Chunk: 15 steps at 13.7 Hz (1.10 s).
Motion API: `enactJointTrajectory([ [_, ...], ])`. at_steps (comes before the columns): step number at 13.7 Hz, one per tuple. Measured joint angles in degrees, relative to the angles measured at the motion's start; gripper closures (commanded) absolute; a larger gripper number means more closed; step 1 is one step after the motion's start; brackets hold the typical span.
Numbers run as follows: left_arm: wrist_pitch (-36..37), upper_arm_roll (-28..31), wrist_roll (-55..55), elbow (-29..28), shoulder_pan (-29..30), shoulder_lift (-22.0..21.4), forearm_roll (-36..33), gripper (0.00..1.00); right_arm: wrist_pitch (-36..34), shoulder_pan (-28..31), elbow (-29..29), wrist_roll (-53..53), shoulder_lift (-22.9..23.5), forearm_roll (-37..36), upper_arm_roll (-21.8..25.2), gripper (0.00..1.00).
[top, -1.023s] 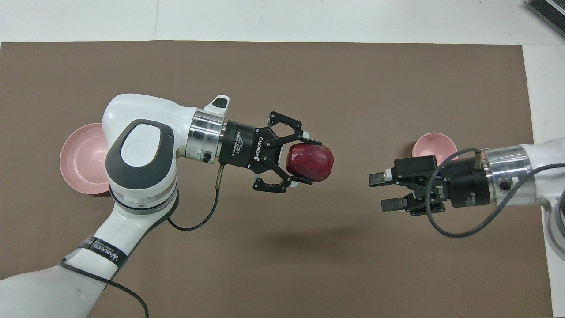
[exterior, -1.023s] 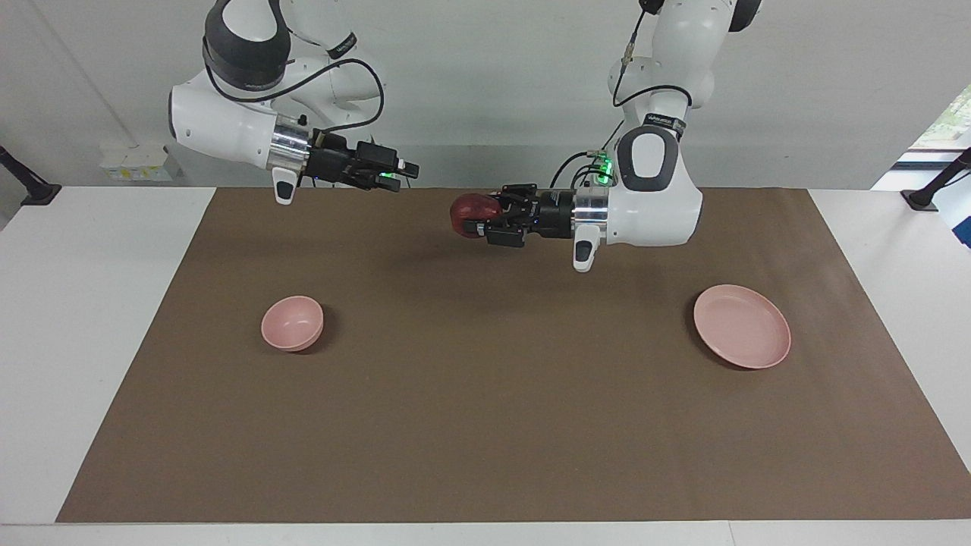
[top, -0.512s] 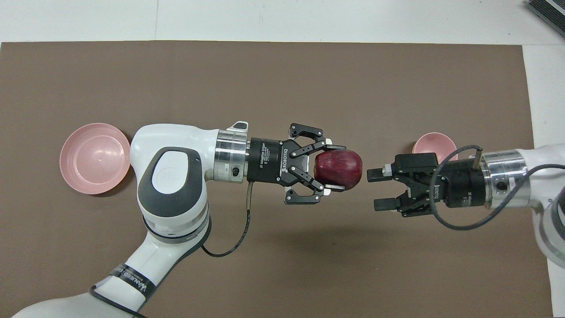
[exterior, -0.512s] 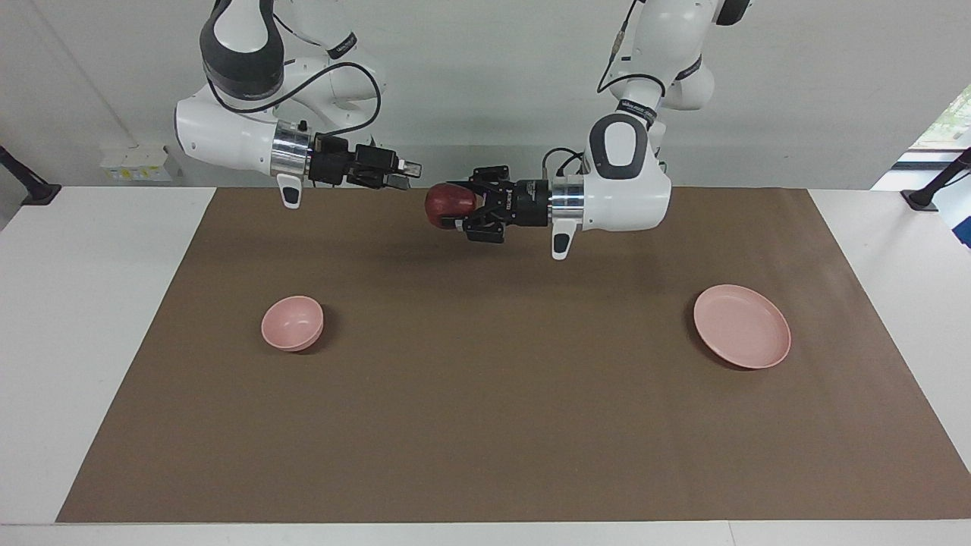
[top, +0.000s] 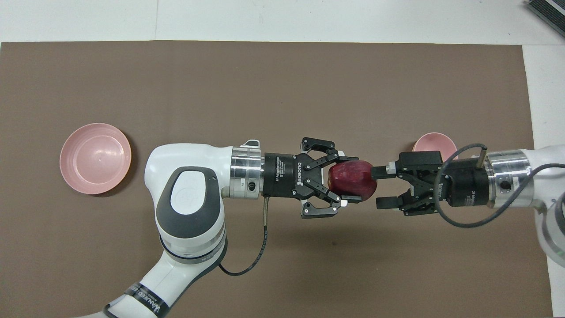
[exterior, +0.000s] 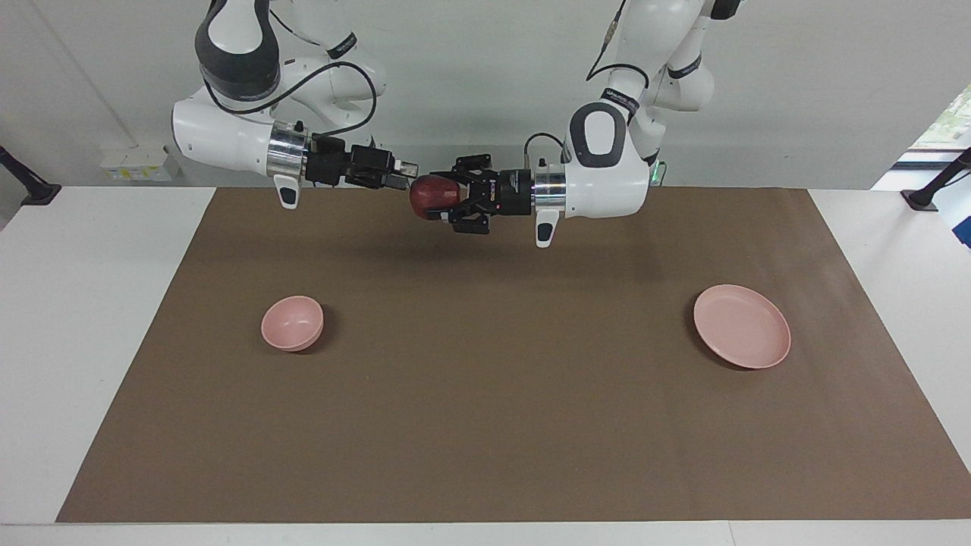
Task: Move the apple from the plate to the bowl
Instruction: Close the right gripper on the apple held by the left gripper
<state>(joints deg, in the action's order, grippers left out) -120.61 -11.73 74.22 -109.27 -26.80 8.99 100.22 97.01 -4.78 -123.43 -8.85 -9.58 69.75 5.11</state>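
My left gripper should keep holding the apple and move it about 4 cm toward my right gripper and about 1 cm up, and let go only once the fingers of my right gripper hold both sides of the apple: those spread fingers now reach only the apple's edge (top: 373, 185).
My left gripper (exterior: 435, 199) (top: 353, 181) is shut on the dark red apple (exterior: 426, 194) (top: 355, 176) and holds it high over the middle of the brown mat, nearer to the robots than the dishes. My right gripper (exterior: 404, 174) (top: 379, 187) is open, level with the apple and facing it, its fingertips right at the apple's free side. The pink plate (exterior: 742, 326) (top: 96, 158) lies empty toward the left arm's end. The small pink bowl (exterior: 293, 323) (top: 435, 142) stands empty toward the right arm's end, partly covered by the right gripper in the overhead view.
A brown mat (exterior: 485, 425) (top: 265, 88) covers most of the white table (exterior: 91, 303). Only the plate and the bowl stand on it.
My left gripper has carried the apple toward the right arm's end and a little higher. The gap to my open right gripper has closed, so its fingertips now reach the apple.
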Motion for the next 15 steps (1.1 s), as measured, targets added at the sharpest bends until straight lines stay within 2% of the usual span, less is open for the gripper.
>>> enactJointTrajectory([
  [7, -6.4, -3.4, 0.1, 0.0, -1.1, -0.9, 3.6, 1.00, -0.5, 0.1, -1.0, 0.0, -0.3, 0.0, 0.0, 0.00],
  [13, -6.7, -3.8, 0.2, 0.0, -1.3, -1.0, 3.7, 1.00, -3.7, 1.1, -1.1, 0.0, -0.5, 0.0, 0.0, 0.00],
  [14, -6.7, -3.9, 0.2, 0.0, -1.3, -1.0, 3.7, 1.00, -4.3, 1.3, -1.1, 0.0, -0.5, 0.0, 0.0, 0.03],
  [15, -6.9, -4.0, 0.2, 0.1, -1.3, -1.0, 3.7, 1.00, -4.8, 1.6, -1.1, 0.0, -0.5, 0.0, 0.0, 0.22],
])
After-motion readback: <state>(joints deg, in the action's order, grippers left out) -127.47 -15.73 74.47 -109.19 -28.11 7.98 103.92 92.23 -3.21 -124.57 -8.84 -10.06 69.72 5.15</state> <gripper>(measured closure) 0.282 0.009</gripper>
